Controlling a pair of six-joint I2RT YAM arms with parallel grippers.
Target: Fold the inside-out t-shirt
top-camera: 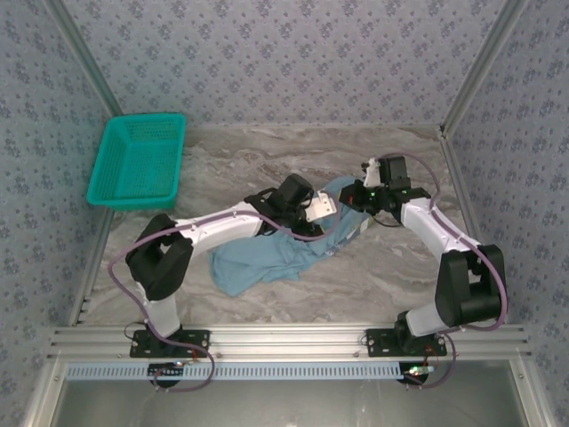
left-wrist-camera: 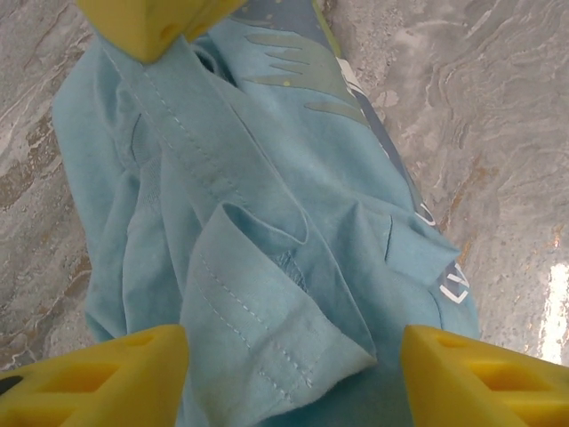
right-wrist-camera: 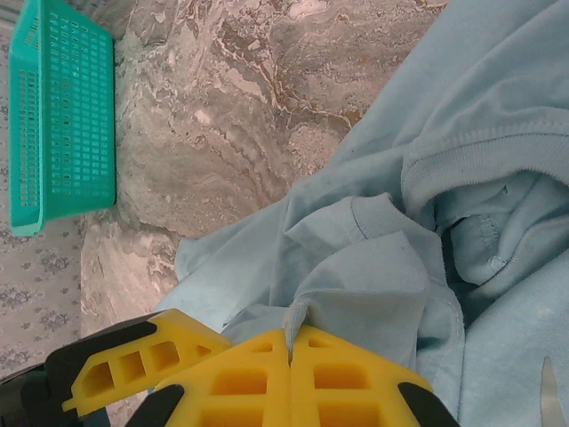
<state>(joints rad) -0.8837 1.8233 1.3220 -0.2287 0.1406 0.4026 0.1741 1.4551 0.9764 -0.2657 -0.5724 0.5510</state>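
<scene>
The t-shirt's stitched sleeve hem is the part my left gripper should pinch next, away from my right gripper's fold, to stretch the t-shirt for folding.
The inside-out t-shirt (top-camera: 258,262) lies crumpled in a light-blue heap on the marble table, one end lifted toward the two grippers at the centre. My right gripper (top-camera: 356,197) is shut on a pinched fold of the shirt (right-wrist-camera: 373,285), the cloth squeezed between the yellow fingertips (right-wrist-camera: 291,342). My left gripper (top-camera: 322,210) hangs just beside it over the shirt (left-wrist-camera: 267,205). Its jaws are open, and a stitched sleeve hem (left-wrist-camera: 267,338) lies between the fingers (left-wrist-camera: 89,378) without being pinched. In the left wrist view, a yellow finger of the right gripper (left-wrist-camera: 147,27) shows at the top.
A teal mesh basket (top-camera: 138,160) stands at the table's back left corner, also seen in the right wrist view (right-wrist-camera: 62,116). Bare marble table (top-camera: 391,267) lies to the right of the shirt. Aluminium frame posts (top-camera: 467,80) and patterned walls bound the table.
</scene>
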